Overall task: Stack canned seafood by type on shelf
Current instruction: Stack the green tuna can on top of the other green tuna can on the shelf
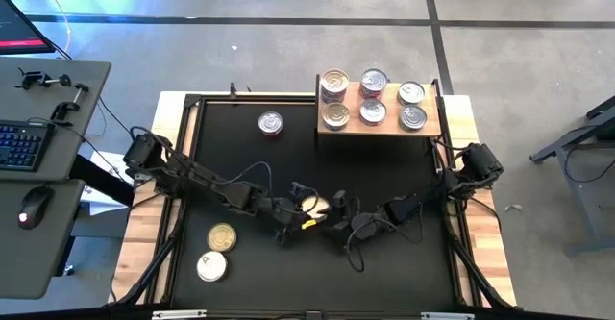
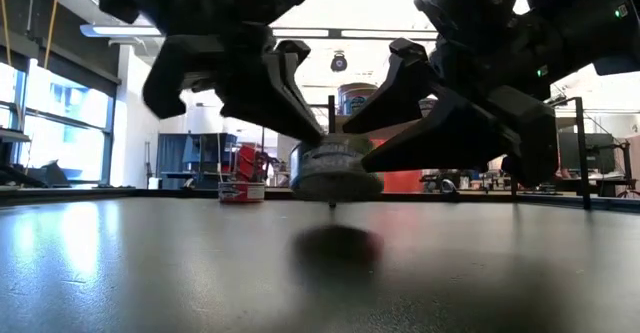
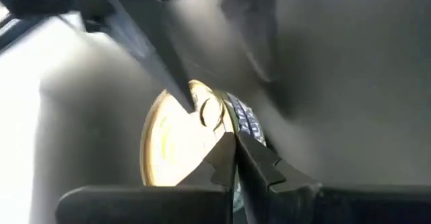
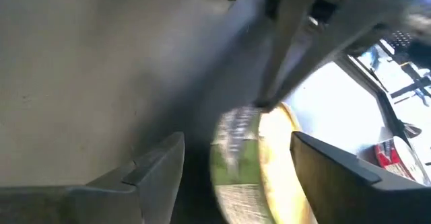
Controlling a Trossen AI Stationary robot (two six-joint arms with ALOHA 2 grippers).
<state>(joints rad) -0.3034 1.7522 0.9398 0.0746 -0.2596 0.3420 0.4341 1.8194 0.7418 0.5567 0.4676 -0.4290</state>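
Observation:
The robot's right gripper needs to stack the gold-topped can on the shelf, so next it needs to grab the can by its lid and base.
A gold-topped can (image 1: 309, 203) hangs tilted over the middle of the black table, its lid toward the far edge; the low view shows it (image 2: 335, 173) clear of the surface. My left gripper (image 3: 232, 146) comes from the table's left and is shut on it. My right gripper (image 4: 236, 150) comes from the right and stands open, one finger on the lid side and one on the base side. The shelf (image 1: 434, 128) at the far right carries two gold-topped cans (image 1: 334, 99) and several silver-topped ones (image 1: 392, 101), standing on their bases. My left gripper pinches the can's top rim (image 3: 225, 133) between its two shut fingertips, where the lid meets the wall. The fingers slant down from the table's left. The can hangs tilted below them, clear of the table. Whether my right gripper's lid-side finger (image 4: 316, 160) touches the lid, I cannot tell.
A silver-topped can with a red label (image 1: 271, 123) stands on the table left of the shelf. A gold-topped can (image 1: 221, 236) and a pale-topped one (image 1: 211, 266) stand near the front left. A desk with a keyboard (image 1: 19, 147) lies beyond the table's left edge.

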